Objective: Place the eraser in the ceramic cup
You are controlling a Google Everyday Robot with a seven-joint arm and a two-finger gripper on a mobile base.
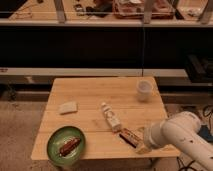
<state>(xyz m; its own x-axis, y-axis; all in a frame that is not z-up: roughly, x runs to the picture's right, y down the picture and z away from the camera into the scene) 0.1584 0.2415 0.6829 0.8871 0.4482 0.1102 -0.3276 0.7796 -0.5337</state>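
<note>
My gripper picks up the eraser by its middle next, to place it in the ceramic cup.
The eraser, a dark reddish-brown bar, lies flat on the wooden table near its front right edge. At the table's far right corner the off-white ceramic cup stands upright. My gripper hangs at the end of the white arm, low over the front edge, just right of the eraser's near end. Its jaws are open and hold nothing. The arm hides the table's front right corner.
A white bottle lies on its side just left of the eraser. A pale beige block rests at the left. A green plate with a brown item sits at the front left. Dark shelving stands behind the table.
</note>
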